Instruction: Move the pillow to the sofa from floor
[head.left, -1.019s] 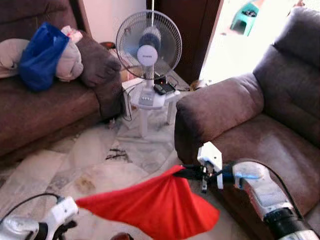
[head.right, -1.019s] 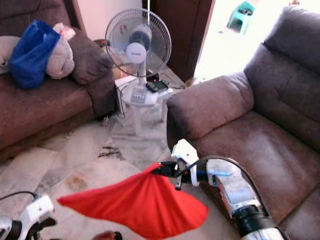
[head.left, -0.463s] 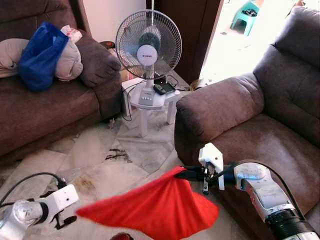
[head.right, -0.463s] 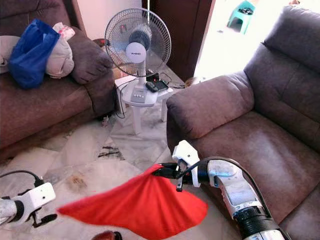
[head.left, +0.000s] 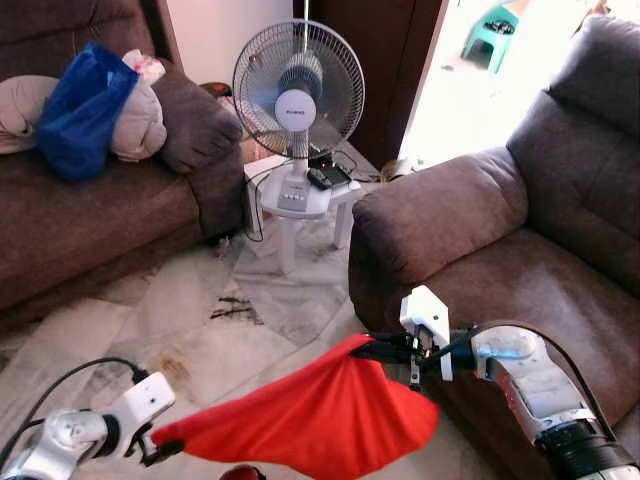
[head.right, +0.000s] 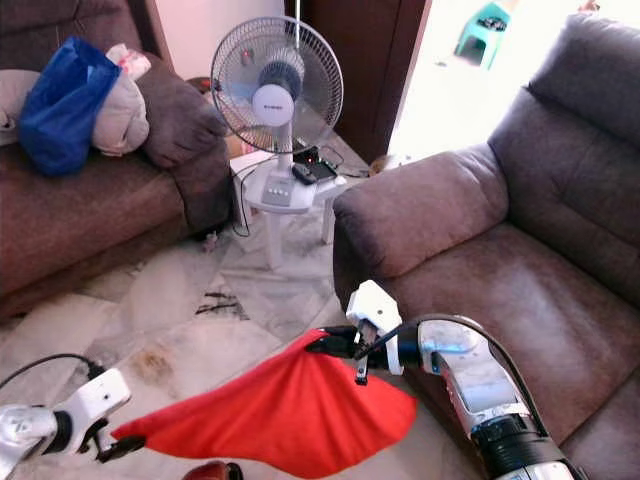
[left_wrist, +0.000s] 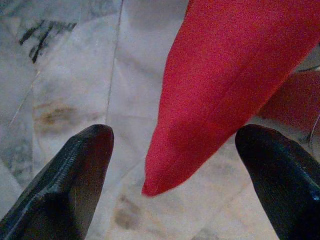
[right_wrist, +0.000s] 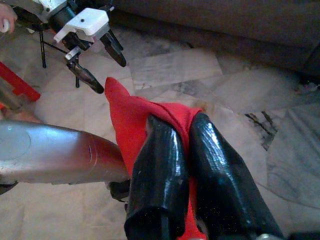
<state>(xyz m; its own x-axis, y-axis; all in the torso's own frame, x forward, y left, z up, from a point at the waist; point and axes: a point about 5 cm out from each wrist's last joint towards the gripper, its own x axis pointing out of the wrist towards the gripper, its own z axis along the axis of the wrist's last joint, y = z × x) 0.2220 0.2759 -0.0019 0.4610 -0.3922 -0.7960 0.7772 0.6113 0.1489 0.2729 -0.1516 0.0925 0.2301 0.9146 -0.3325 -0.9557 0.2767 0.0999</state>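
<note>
My left gripper should grab the pillow's narrower loose pointed corner, as its broad middle is wider than my fingers.
The red pillow hangs above the marble floor, stretched out low in front of me. My right gripper is shut on its upper corner, just in front of the brown sofa on my right. In the right wrist view both black fingers pinch the red cloth. My left gripper is open at the pillow's far left corner. In the left wrist view that pointed corner lies between the spread fingers without touching them.
A standing fan sits on a white stool between the two sofas. A second brown sofa on the left holds a blue bag and bundled cloth. A bright doorway is behind.
My left gripper has come up and to the right until its open fingers straddle the pillow's left corner. The right gripper and the pillow have hardly moved.
</note>
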